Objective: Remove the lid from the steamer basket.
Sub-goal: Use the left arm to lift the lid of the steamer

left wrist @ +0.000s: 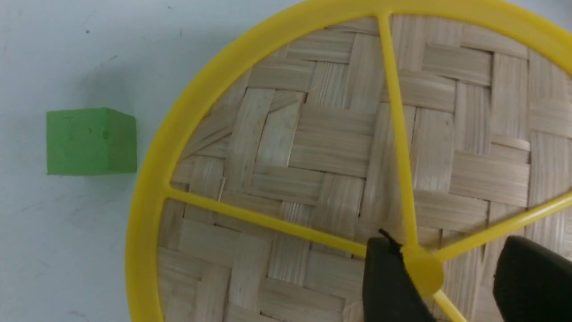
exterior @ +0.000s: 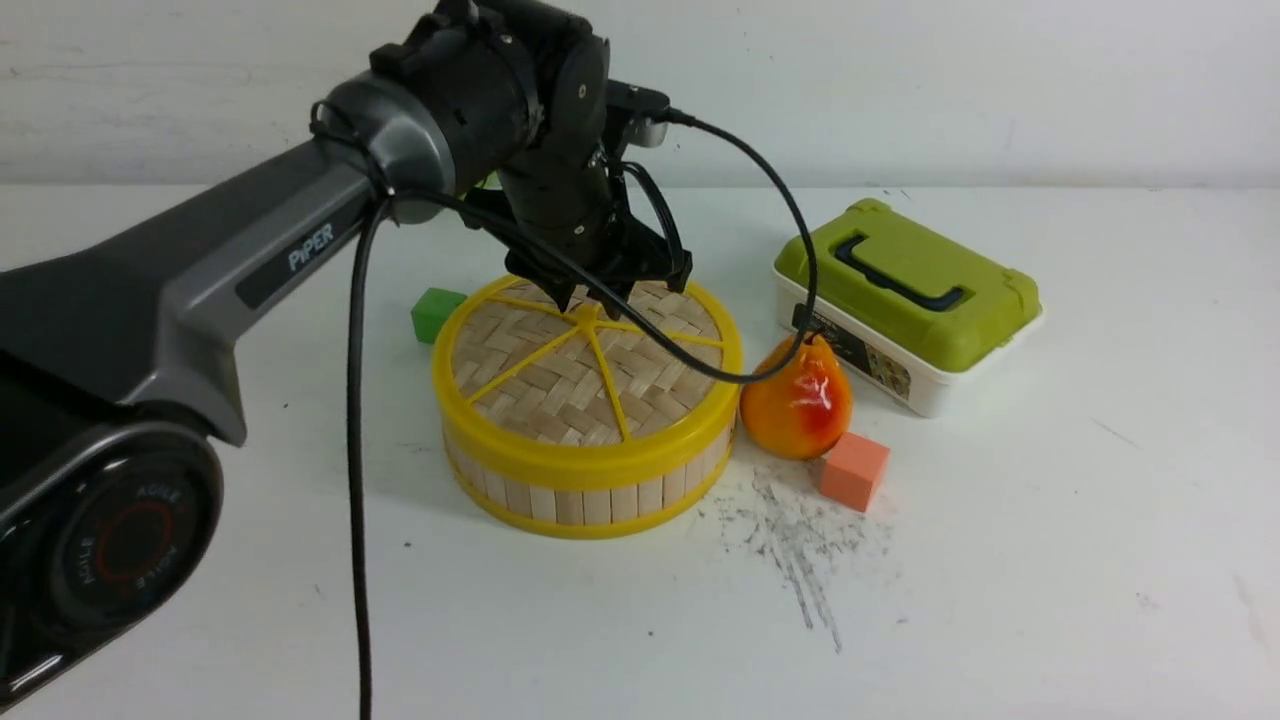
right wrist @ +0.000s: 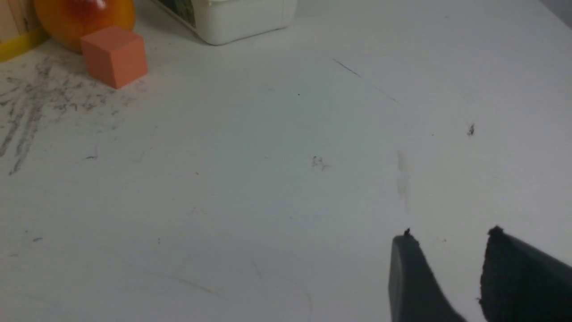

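The lid's yellow rim is far wider than my open fingers, so my left gripper needs to grab the lid by its small centre knob next.
The steamer basket stands mid-table with a bamboo slat wall and yellow rims. The lid sits flat on it, woven bamboo with yellow spokes. My left gripper hangs directly over the lid's centre. In the left wrist view the lid fills most of the picture, and my left gripper is open astride the small yellow knob. One finger touches the knob; the other stands apart from it. My right gripper is open and empty above bare table; it does not show in the front view.
A green cube lies behind the basket's left side. An orange pear touches its right side, with an orange cube in front of it. A white box with green top stands at back right. The left arm's cable hangs over the lid.
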